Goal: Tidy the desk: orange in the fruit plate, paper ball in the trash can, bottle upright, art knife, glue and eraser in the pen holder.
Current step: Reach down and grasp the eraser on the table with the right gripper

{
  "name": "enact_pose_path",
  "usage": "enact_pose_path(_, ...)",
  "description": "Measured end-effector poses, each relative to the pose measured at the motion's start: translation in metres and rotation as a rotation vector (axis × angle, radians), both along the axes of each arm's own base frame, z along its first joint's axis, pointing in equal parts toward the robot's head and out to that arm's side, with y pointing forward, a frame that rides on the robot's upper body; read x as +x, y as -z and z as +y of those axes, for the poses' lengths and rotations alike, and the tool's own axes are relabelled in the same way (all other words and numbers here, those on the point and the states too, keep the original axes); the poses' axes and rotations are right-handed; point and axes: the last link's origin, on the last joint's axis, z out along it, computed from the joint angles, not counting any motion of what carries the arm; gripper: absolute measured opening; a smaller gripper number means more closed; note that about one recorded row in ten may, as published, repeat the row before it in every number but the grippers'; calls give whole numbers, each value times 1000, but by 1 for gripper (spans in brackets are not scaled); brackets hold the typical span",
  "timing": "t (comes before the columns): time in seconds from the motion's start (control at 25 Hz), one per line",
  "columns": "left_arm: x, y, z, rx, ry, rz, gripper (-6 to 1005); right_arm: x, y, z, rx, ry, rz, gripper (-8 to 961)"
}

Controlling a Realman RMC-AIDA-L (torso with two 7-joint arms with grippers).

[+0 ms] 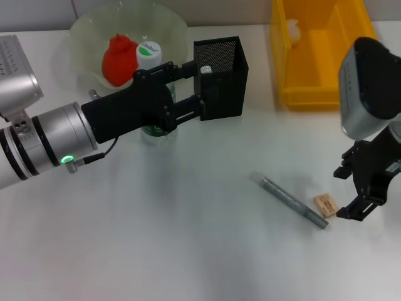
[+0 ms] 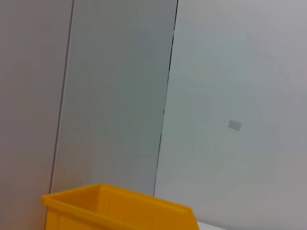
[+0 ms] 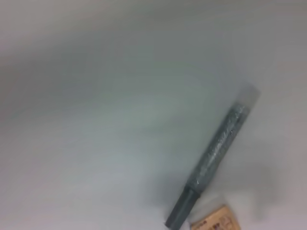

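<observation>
I should line up and lower my right gripper first, then close it on the eraser. Its fingers are above and beside the tan eraser point(image 1: 326, 205) point(image 3: 215, 220), so they would miss it if I closed now.
My left gripper point(image 1: 199, 88) is open against the left side of the black mesh pen holder point(image 1: 227, 84). A white glue stick point(image 1: 205, 70) stands inside the holder's near corner. The bottle point(image 1: 150, 54), white cap with a green label, stands upright behind my left arm. A red-orange fruit point(image 1: 119, 59) lies in the pale green fruit plate point(image 1: 169, 25). The grey art knife point(image 1: 291, 202) lies on the desk and also shows in the right wrist view point(image 3: 216, 153). The tan eraser point(image 1: 326, 205) lies at its end point(image 3: 216, 224). My right gripper point(image 1: 346, 191) is open just right of the eraser.
The yellow trash bin point(image 1: 319, 94) stands at the back right with a white paper ball point(image 1: 292, 28) inside; the bin's rim also shows in the left wrist view point(image 2: 120, 201). The white desk point(image 1: 188, 238) spreads in front.
</observation>
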Motion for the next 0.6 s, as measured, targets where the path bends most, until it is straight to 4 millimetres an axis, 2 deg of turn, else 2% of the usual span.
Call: enact_pose_path(0.6, 2, -1, 5, 13, -5, 3, 625, -10, 26, 5, -61, -74, -92, 765)
